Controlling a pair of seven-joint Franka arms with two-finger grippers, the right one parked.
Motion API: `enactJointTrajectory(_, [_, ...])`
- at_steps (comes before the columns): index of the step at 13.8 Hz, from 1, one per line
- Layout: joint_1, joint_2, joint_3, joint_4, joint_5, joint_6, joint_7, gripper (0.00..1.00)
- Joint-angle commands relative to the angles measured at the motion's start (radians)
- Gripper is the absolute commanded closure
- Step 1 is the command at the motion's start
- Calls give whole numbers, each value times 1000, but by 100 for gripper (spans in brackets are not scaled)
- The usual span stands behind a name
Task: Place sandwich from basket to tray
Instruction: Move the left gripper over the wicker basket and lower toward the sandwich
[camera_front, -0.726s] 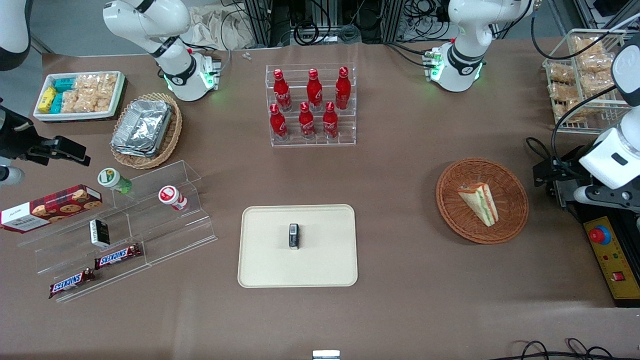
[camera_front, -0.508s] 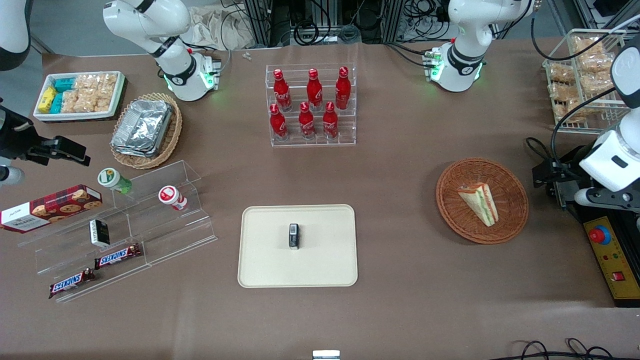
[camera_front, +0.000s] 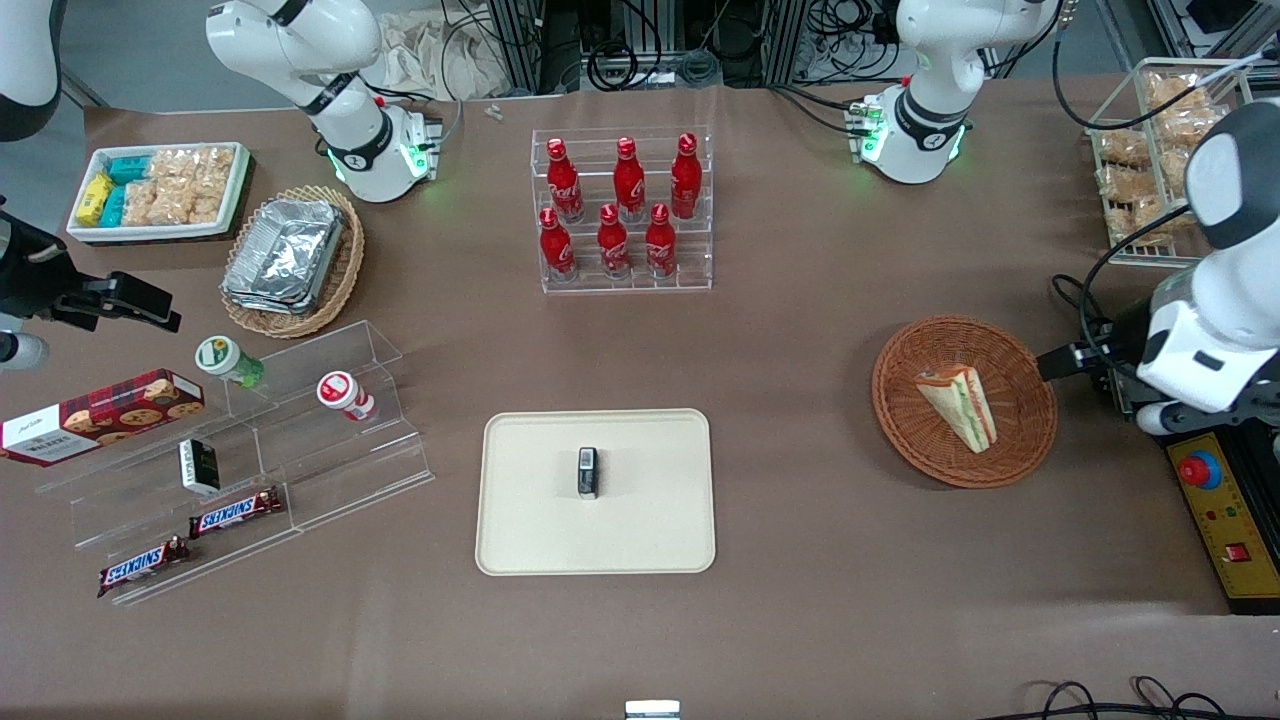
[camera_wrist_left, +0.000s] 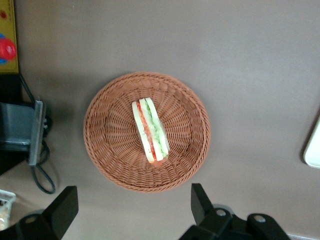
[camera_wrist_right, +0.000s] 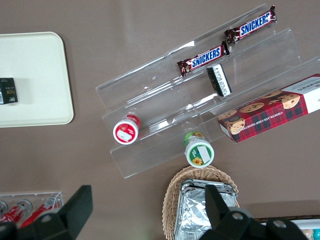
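My left gripper should take hold of the sandwich by its wrapped end (camera_front: 943, 378) next, and then I will put it from the basket onto the tray (camera_front: 640, 530).
The wrapped triangular sandwich (camera_front: 960, 405) lies in the round reddish-brown wicker basket (camera_front: 905, 420). In the left wrist view the sandwich (camera_wrist_left: 150, 131) shows its green and red filling, centred in the basket (camera_wrist_left: 107, 150). My left gripper (camera_front: 1065, 358) hovers beside the basket, well above its rim toward the working arm's end. Its fingers are open and empty, spread wide (camera_wrist_left: 131, 207). The cream tray (camera_front: 640, 530) lies mid-table, nearer the front camera, with a small dark object (camera_front: 588, 472) on it.
A clear rack of red bottles (camera_front: 620, 210) stands mid-table, farther from the camera than the tray. A yellow control box (camera_front: 1225, 510) and cables lie under the working arm. A white wire rack of snacks (camera_front: 1150, 160) stands near it. Acrylic steps with snacks (camera_front: 250, 450) lie toward the parked arm's end.
My left arm and gripper have moved down a little; the gripper is still well above the basket's rim. The sandwich, basket and tray have not moved.
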Motion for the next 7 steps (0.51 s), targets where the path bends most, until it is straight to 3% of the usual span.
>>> enactJointTrajectory(1, [4,-93,3,-214,7,156,-118,0])
enactJointTrajectory(7, [1,-115,3,-519,28,541,-321,0])
